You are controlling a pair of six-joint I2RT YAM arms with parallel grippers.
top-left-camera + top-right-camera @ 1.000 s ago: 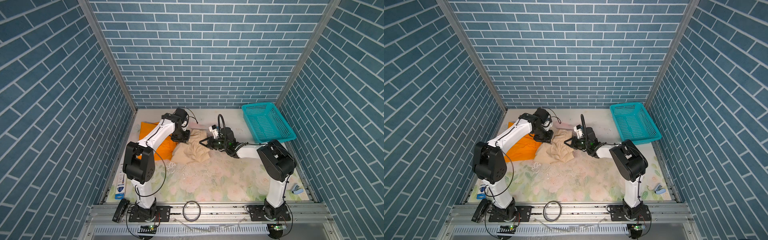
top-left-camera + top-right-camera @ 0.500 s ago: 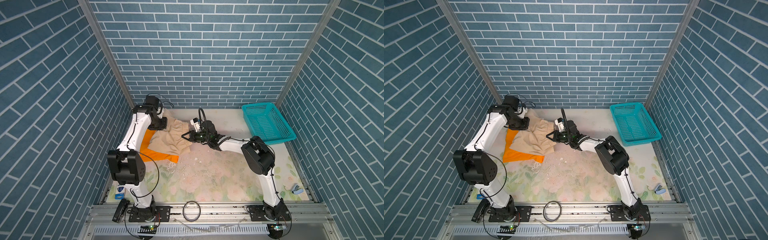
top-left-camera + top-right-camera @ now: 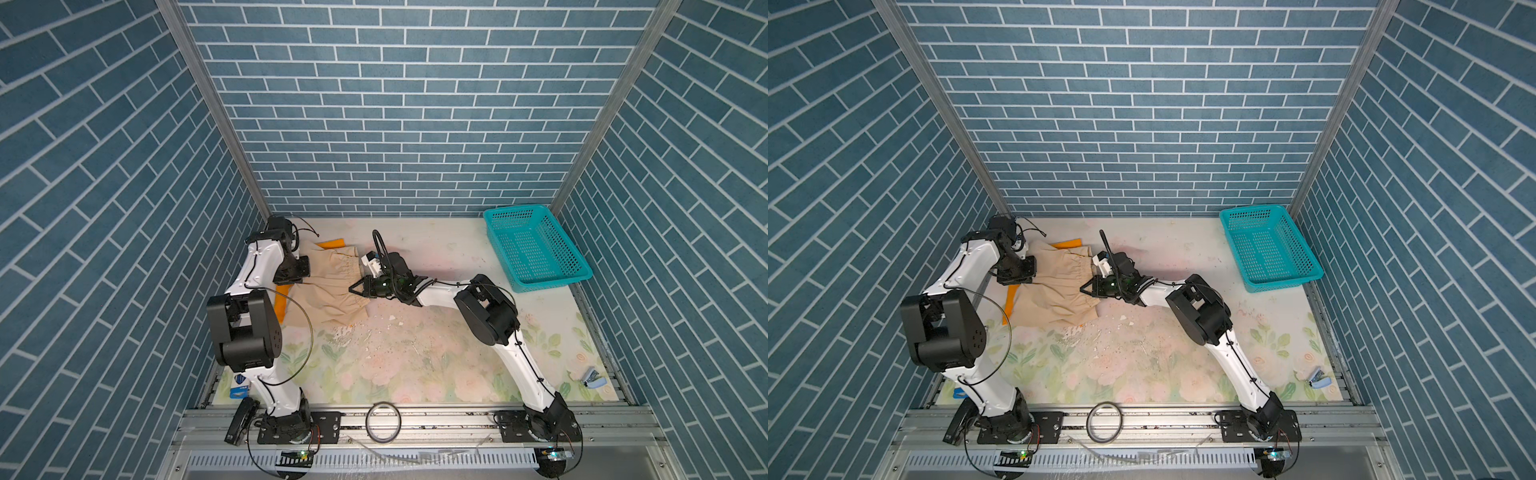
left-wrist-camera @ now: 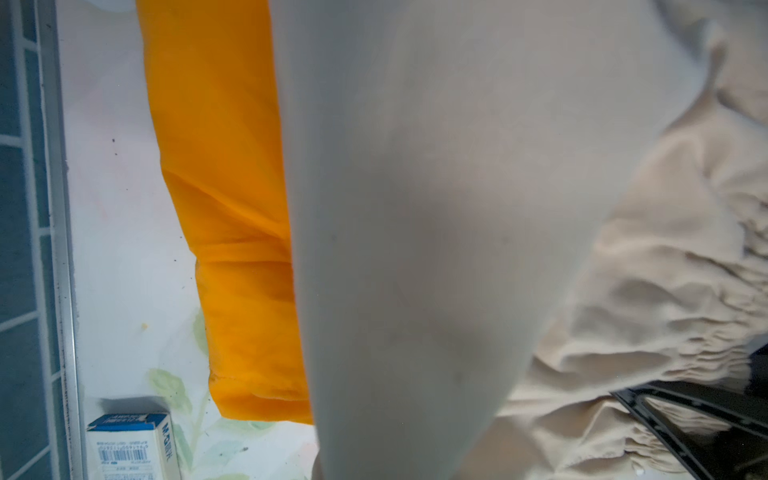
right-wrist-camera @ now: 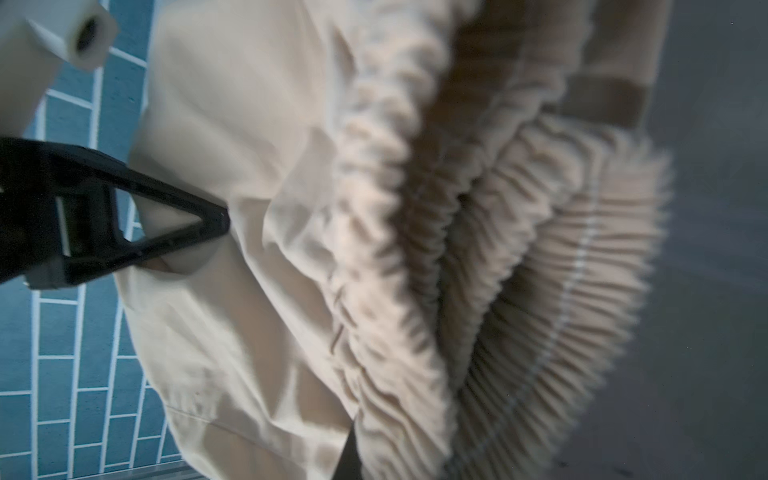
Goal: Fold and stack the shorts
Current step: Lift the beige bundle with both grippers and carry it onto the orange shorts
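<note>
My left gripper should keep holding the beige side and is still too early to open, because orange shorts (image 3: pixel 332 243) show and that side would drop short now. It should first move left over the orange shorts, going about 3 cm outward and about 2 cm down, and only then let go.
The beige shorts (image 3: pixel 328 286) (image 3: pixel 1059 291) lie spread at the back left, on top of the orange shorts (image 3: pixel 332 243) (image 3: pixel 1010 305), which show only at the edges. My left gripper (image 3: pixel 297 270) (image 3: pixel 1021 272) is shut on the beige pair's left side. My right gripper (image 3: pixel 357 289) (image 3: pixel 1088 289) is shut on its gathered elastic waistband (image 5: pixel 415 249). In the left wrist view, beige cloth (image 4: pixel 415 208) hides the jaws, with the orange shorts (image 4: pixel 224 208) beside it. The right wrist view shows a black finger (image 5: pixel 166 232) of my left gripper pinching the cloth.
A teal basket (image 3: pixel 536 249) (image 3: pixel 1268 247) stands at the back right. A small blue-and-white box (image 3: pixel 240 388) (image 4: pixel 133 444) lies at the front left by the wall. A blue clip-like item (image 3: pixel 592 379) lies at the front right. White crumbs (image 3: pixel 374 328) dot the floral mat.
Both grippers have carried the beige shorts from the middle towards the back left, over the orange shorts, and stretched them out wider.
</note>
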